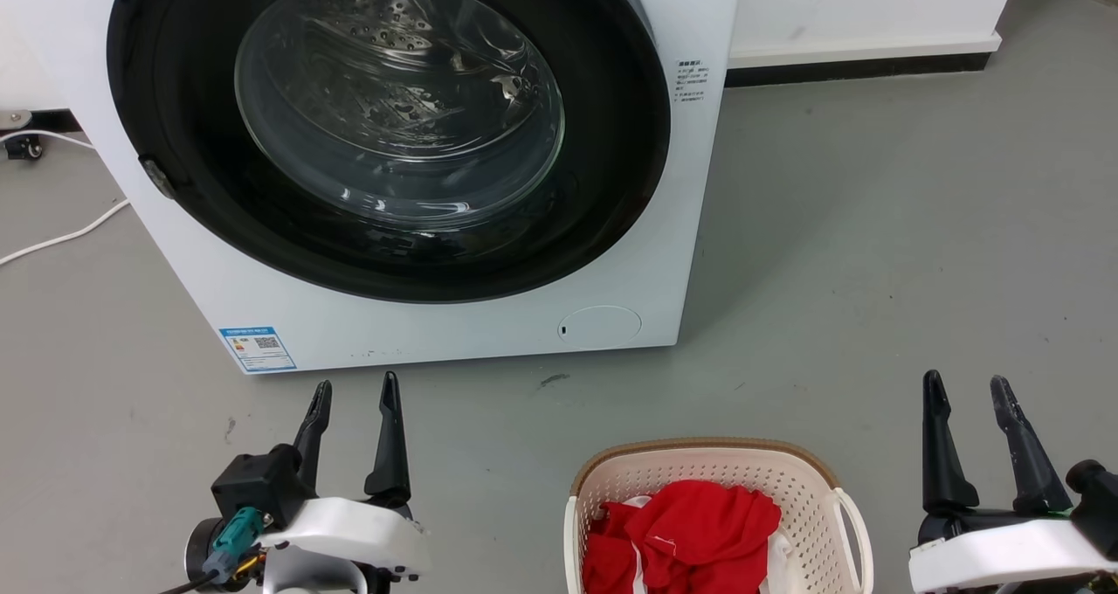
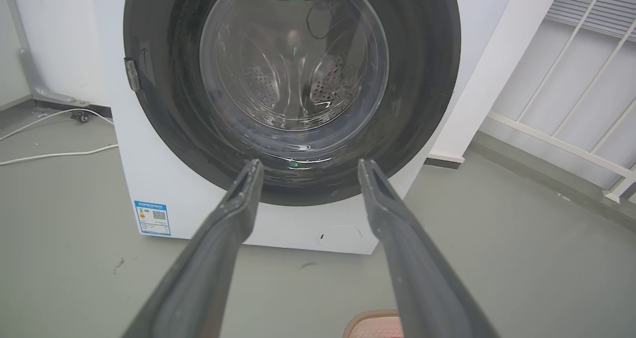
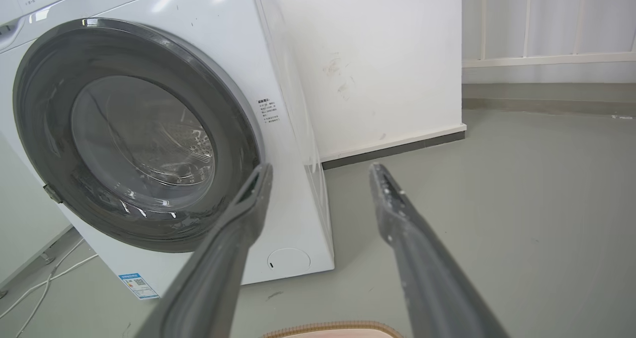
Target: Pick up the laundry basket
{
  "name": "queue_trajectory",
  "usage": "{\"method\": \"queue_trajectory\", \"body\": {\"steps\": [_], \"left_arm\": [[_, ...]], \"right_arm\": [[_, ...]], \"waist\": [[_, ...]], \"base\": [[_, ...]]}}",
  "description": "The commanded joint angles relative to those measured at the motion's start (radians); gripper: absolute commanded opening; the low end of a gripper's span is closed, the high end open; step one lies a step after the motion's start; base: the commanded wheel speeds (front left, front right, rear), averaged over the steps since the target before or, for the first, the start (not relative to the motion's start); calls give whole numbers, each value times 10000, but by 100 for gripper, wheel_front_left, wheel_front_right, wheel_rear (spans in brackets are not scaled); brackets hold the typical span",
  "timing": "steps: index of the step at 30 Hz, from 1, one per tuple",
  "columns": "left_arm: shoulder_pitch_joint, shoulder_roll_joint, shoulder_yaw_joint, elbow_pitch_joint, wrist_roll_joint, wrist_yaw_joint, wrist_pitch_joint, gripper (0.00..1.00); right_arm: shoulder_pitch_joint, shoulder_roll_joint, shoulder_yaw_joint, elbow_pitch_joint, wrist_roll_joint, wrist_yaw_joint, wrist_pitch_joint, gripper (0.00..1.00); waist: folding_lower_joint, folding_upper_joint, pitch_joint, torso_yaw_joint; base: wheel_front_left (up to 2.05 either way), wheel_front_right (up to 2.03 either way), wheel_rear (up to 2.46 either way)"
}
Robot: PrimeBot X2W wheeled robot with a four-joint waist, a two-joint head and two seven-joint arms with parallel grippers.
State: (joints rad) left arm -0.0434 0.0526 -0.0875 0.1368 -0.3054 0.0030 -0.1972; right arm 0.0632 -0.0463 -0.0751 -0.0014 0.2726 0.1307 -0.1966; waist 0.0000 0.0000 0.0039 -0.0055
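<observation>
Next, my left gripper grabs the basket by its slim white loop handle (image 1: pixel 571 548) to pick it up. The basket's body spreads far wider than the open fingers.
The laundry basket (image 1: pixel 812 498), cream-white and perforated with a brown rim and a white loop handle, stands on the floor at the bottom middle of the head view, holding red clothing (image 1: pixel 690 524). My left gripper (image 1: pixel 354 393) is open to the basket's left, well apart from it. To the basket's right my right gripper (image 1: pixel 968 390) is open too, with nothing between its fingers. A bit of the basket's brown rim (image 2: pixel 372 324) shows at the bottom of the left wrist view, past the open left gripper (image 2: pixel 308 165). The rim (image 3: pixel 333 328) also shows under the open right gripper (image 3: pixel 320 169).
A white washing machine (image 1: pixel 454 314) with a shut round glass door (image 1: pixel 393 113) stands just behind the basket and grippers. A white cable (image 1: pixel 61 236) lies on the grey floor at the left. A white wall with a dark skirting (image 1: pixel 865 65) runs at the back right.
</observation>
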Motion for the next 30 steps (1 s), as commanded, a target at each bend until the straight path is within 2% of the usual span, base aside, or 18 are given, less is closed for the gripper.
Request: {"method": "queue_trajectory", "body": {"steps": [1, 30], "left_arm": [[89, 5, -17, -20, 252, -9, -100, 100], [317, -23, -182, 443, 2091, 68, -668, 100]], "right_arm": [[105, -54, 13, -132, -200, 0, -100, 100], [503, -61, 219, -178, -1955, -1, -674, 100]], "waist": [[0, 0, -8, -2], [0, 0, -145, -22]], "base": [[0, 0, 0], [0, 0, 0]]}}
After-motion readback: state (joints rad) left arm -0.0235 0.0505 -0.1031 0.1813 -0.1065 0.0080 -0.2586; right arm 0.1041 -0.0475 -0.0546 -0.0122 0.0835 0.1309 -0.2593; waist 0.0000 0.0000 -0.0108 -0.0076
